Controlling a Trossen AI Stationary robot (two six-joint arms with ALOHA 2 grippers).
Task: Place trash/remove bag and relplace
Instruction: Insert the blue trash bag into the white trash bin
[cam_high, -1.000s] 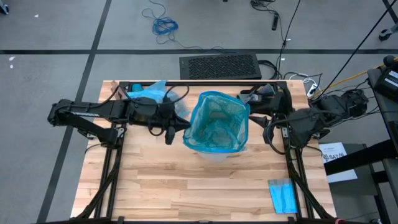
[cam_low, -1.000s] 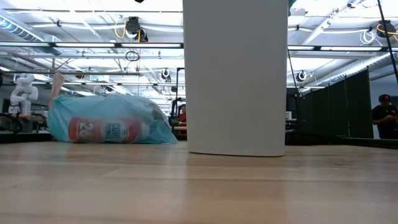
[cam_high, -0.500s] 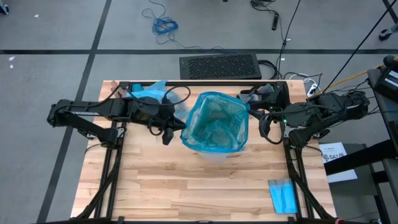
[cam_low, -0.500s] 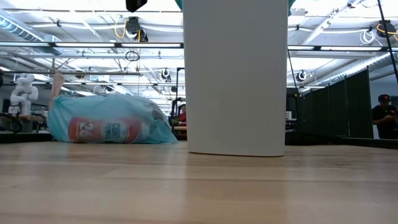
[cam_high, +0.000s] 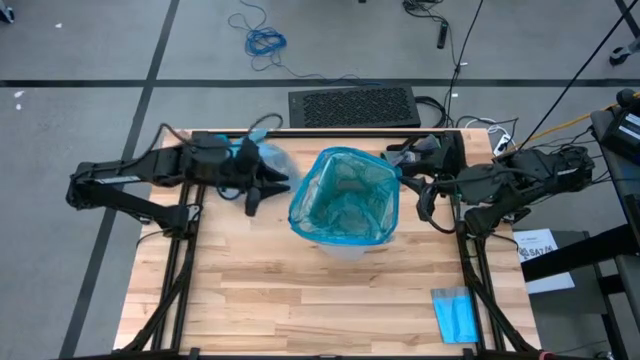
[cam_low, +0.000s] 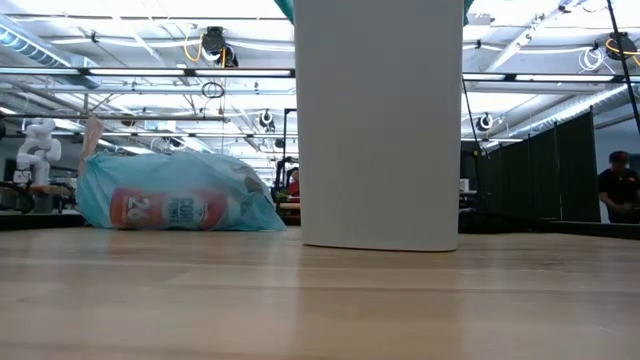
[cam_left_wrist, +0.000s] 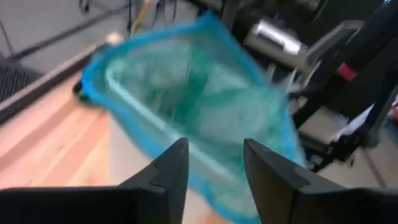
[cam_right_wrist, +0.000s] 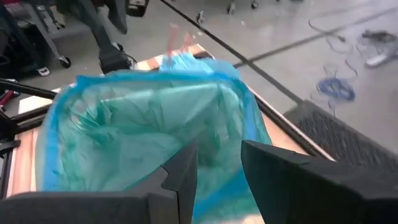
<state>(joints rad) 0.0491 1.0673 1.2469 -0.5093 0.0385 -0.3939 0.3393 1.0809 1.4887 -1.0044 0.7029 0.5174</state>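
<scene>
My right gripper moves over the teal-green bag's blue rim next, before closing on the teal-green bag, since both fingers are still outside that rim.
A white bin stands mid-table, lined with a teal-green bag with a blue rim that folds over its top. The light-blue bag, filled, lies on its side at the table's far left. A red-and-white bottle shows through its wall. My left gripper is open, left of the bin and clear of the rim. My right gripper is open, just right of the bin, facing the liner without touching it.
A small flat folded blue sheet lies near the table's near right corner. Bare wood stretches across the table's near half. A dark mat lies on the floor beyond the far edge. A person stands in the room behind.
My left gripper has drawn back from the bin's rim toward the table's left and far edge, ending beside the filled bag. My right gripper has edged a little toward the bin. The bin and filled bag have stayed put.
</scene>
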